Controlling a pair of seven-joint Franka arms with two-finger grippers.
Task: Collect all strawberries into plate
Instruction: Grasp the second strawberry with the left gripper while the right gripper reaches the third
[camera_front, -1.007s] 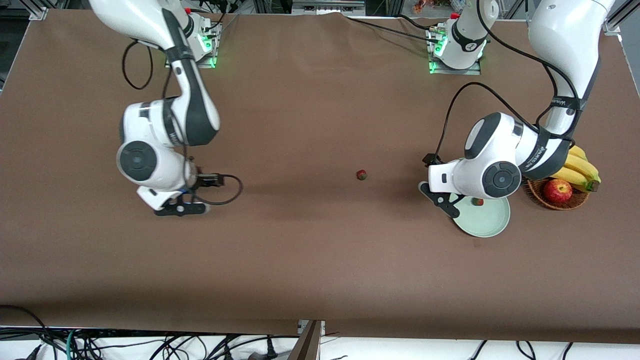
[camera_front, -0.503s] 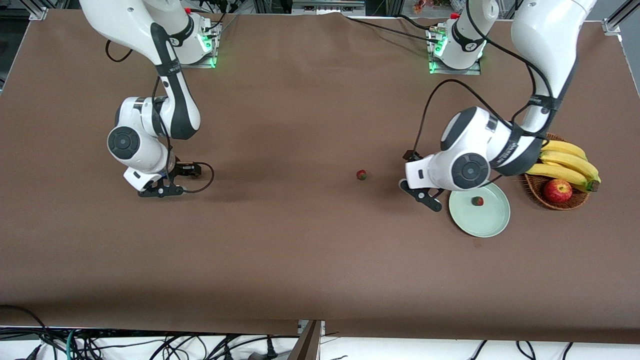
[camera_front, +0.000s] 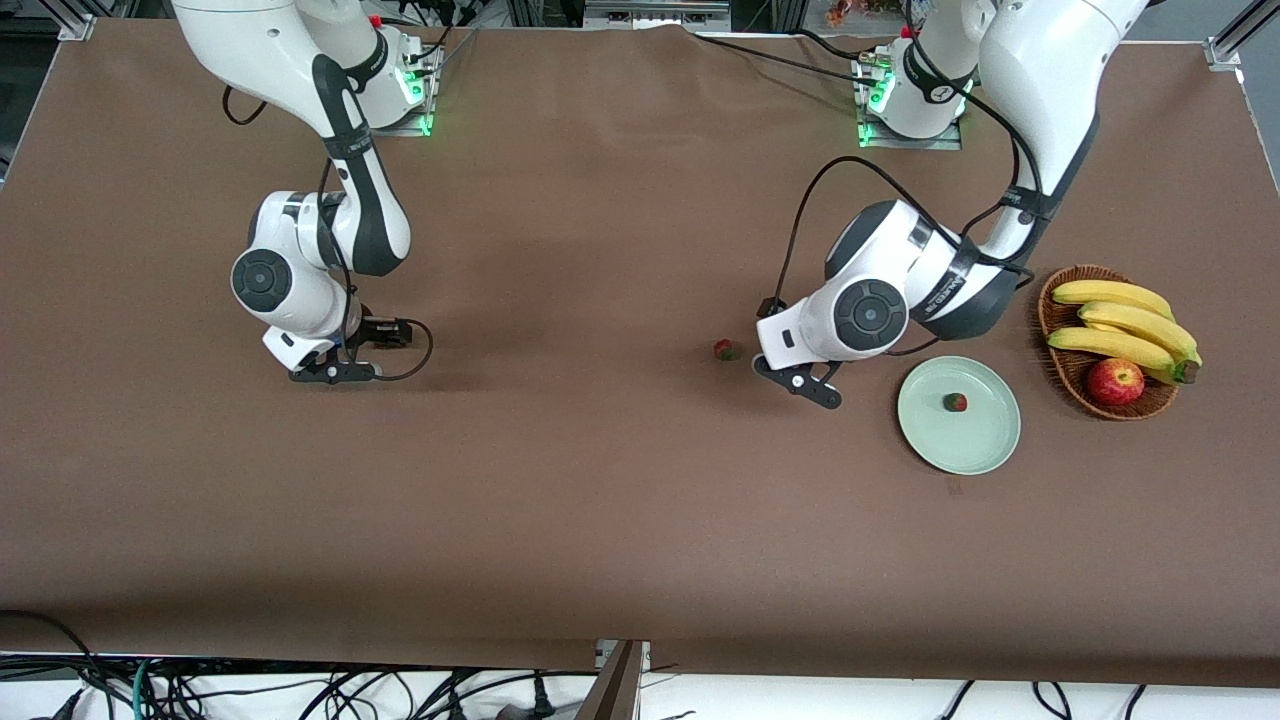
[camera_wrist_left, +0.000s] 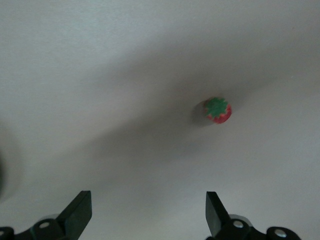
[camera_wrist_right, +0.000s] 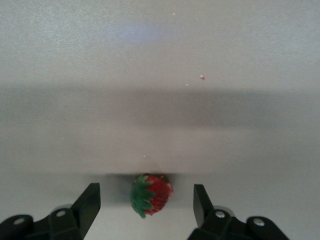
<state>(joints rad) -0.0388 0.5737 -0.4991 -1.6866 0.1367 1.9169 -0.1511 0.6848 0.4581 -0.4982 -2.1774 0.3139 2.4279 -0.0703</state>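
The strawberry sits low between the right gripper's open fingers in the right wrist view, so it is time to close on it now.
One strawberry (camera_front: 956, 402) lies in the pale green plate (camera_front: 975, 442). A second strawberry (camera_front: 723, 349) sits on the table's middle, also seen in the left wrist view (camera_wrist_left: 217, 109). My left gripper (camera_front: 800, 385) hangs open and empty between that berry and the plate; its own view (camera_wrist_left: 148, 215) shows bare table between the fingers. My right gripper (camera_front: 335, 373) is low at the right arm's end of the table. It stands open around a third strawberry (camera_wrist_right: 151, 194), a gap showing on each side. That berry is hidden under the hand in the front view.
A wicker basket (camera_front: 1062, 368) with bananas (camera_front: 1125, 320) and a red apple (camera_front: 1115, 381) stands beside the plate at the left arm's end. A black cable (camera_front: 415, 350) loops beside the right gripper.
The left arm has swung off the plate toward the mid-table strawberry, baring the whole plate. The right hand has shifted a little toward its base and settled low.
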